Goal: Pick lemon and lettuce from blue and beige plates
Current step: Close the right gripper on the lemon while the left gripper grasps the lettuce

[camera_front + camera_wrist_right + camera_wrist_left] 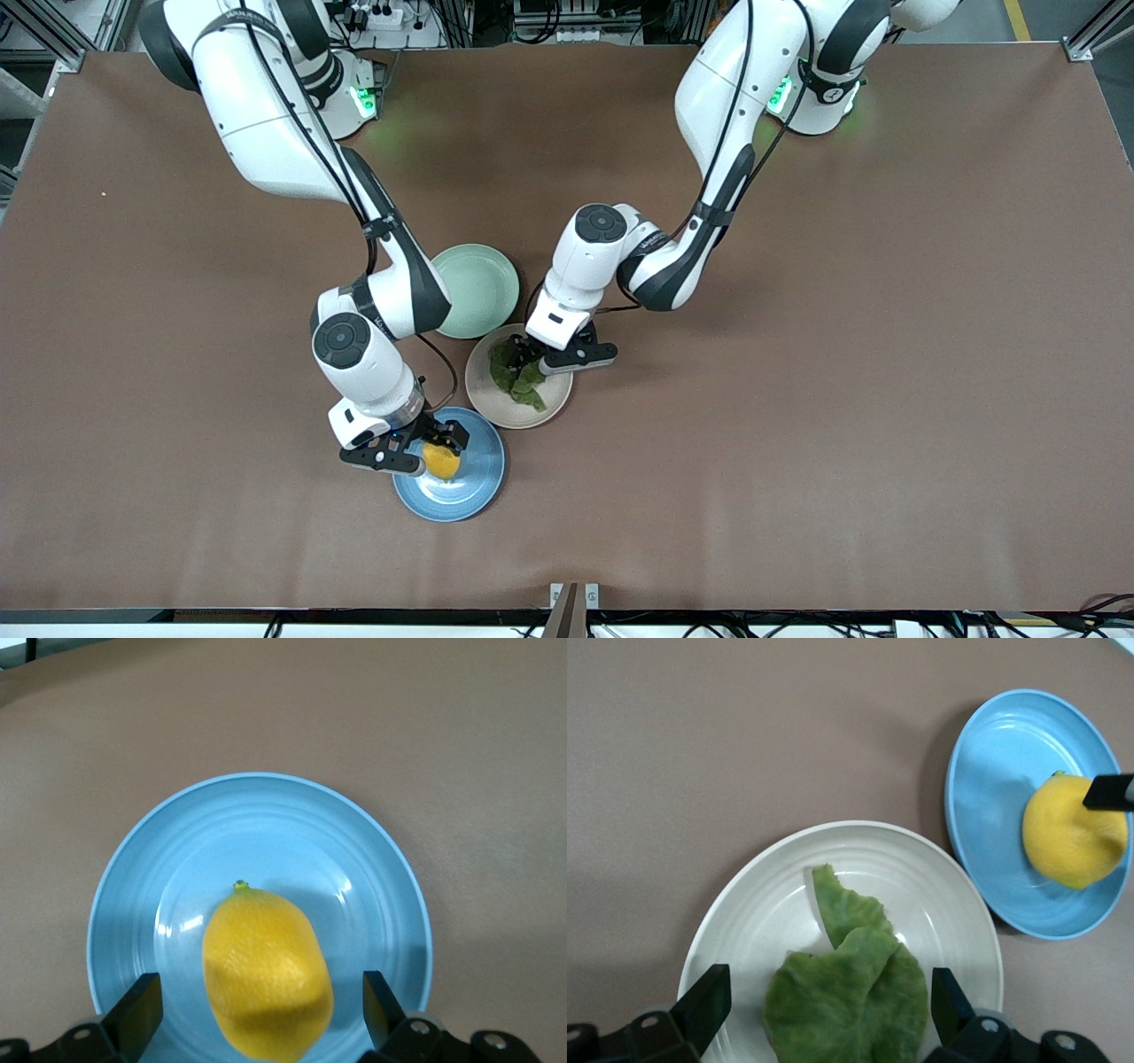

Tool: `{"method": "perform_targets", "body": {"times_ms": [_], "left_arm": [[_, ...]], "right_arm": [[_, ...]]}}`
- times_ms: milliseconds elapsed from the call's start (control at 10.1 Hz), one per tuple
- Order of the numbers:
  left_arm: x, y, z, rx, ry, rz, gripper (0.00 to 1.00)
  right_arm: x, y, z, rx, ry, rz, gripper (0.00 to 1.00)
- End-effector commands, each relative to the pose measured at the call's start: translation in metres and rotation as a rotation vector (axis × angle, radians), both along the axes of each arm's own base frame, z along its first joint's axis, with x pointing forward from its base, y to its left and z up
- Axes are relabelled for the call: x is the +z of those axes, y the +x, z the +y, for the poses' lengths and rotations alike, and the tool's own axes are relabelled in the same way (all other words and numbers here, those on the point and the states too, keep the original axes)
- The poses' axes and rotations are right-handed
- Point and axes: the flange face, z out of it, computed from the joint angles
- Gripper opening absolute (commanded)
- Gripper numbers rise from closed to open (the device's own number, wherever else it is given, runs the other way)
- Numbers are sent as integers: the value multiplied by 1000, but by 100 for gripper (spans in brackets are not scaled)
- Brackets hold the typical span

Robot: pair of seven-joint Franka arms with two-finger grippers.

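My right gripper comes down next before it closes, since its fingers stop above the lemon point(440, 462) and closing now would miss.
The lemon point(440, 462) lies in the blue plate point(478, 492), nearest the front camera. My right gripper point(432, 447) is open just over it, a finger on each side of the lemon point(266, 973) with gaps to the skin, above the blue plate point(266, 815). The lettuce point(523, 381) lies in the beige plate point(483, 390), which touches the blue plate. My left gripper point(524, 354) is open over it; its fingers straddle the lettuce point(850, 992) on the beige plate point(744, 904). The left wrist view also shows the lemon point(1072, 833) and the blue plate point(992, 788).
A pale mint-green plate point(483, 283) sits empty next to the beige plate, farther from the front camera, partly under the right arm's forearm. Bare brown table point(797, 443) spreads toward both ends.
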Motion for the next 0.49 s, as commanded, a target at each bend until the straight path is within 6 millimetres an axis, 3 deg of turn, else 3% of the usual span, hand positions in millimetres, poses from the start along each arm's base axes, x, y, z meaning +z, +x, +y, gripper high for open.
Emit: {"method": "perform_targets", "body": {"times_ms": [0,395], "left_arm": [[-9,-3,-13,-10,23,-50,100],[-20,-6,-18,-17,21,-53,100]], "right_arm": [[-14,8,8,-2,13,-42,100],[-35,7,8,2,4,-47,100]]}}
